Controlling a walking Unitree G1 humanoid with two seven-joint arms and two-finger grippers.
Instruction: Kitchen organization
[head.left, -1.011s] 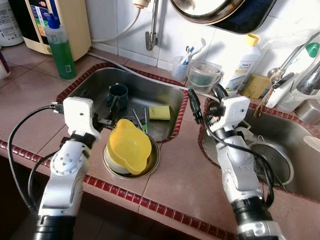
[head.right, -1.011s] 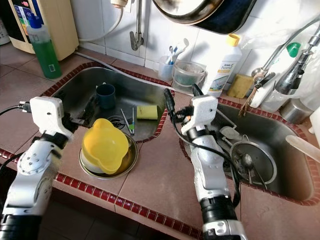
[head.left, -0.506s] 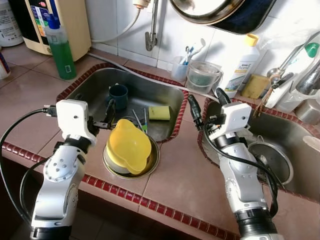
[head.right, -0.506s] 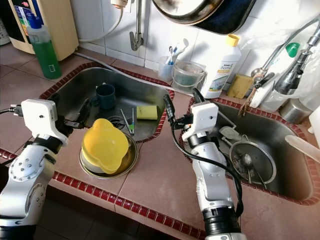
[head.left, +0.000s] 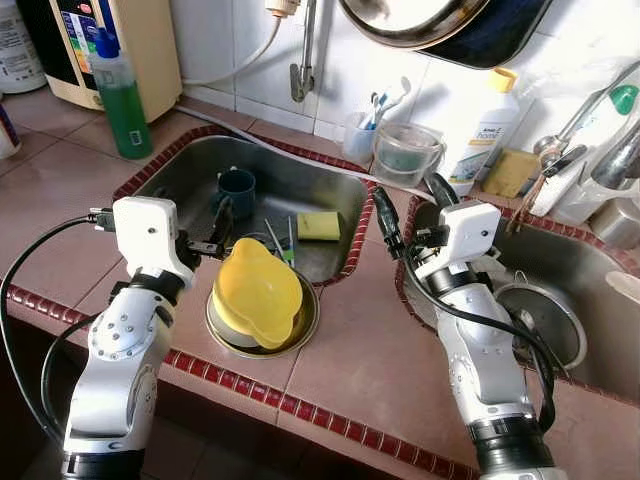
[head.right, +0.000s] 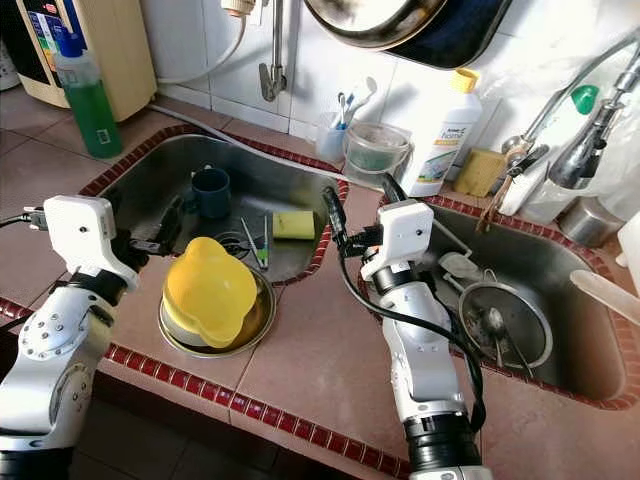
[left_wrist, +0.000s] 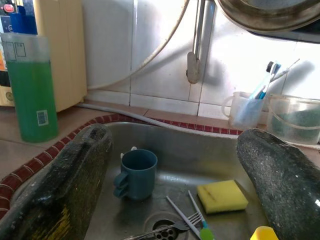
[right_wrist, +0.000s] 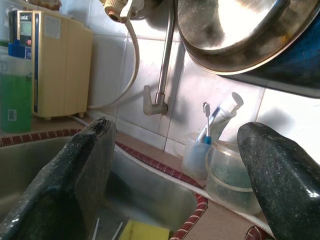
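My left gripper grabs the yellow bowl by its raised rim next, since the steel bowl surrounds the lower body of the yellow bowl.
A yellow bowl sits tilted inside a steel bowl on the tiled counter at the front rim of the left sink. In that sink are a blue mug, a yellow sponge and a fork with other utensils. My left gripper is open, hovering just left of the yellow bowl and pointing over the sink. My right gripper is open above the tiled divider between the two sinks and holds nothing.
The right sink holds a metal strainer. A green soap bottle and a beige appliance stand at the back left. Along the wall are a toothbrush cup, a clear tub, a detergent bottle and a hanging pan.
My left gripper has drawn back to the left and levelled, so its fingers now show beside the yellow bowl. The right gripper sank a little, then edged back up and left.
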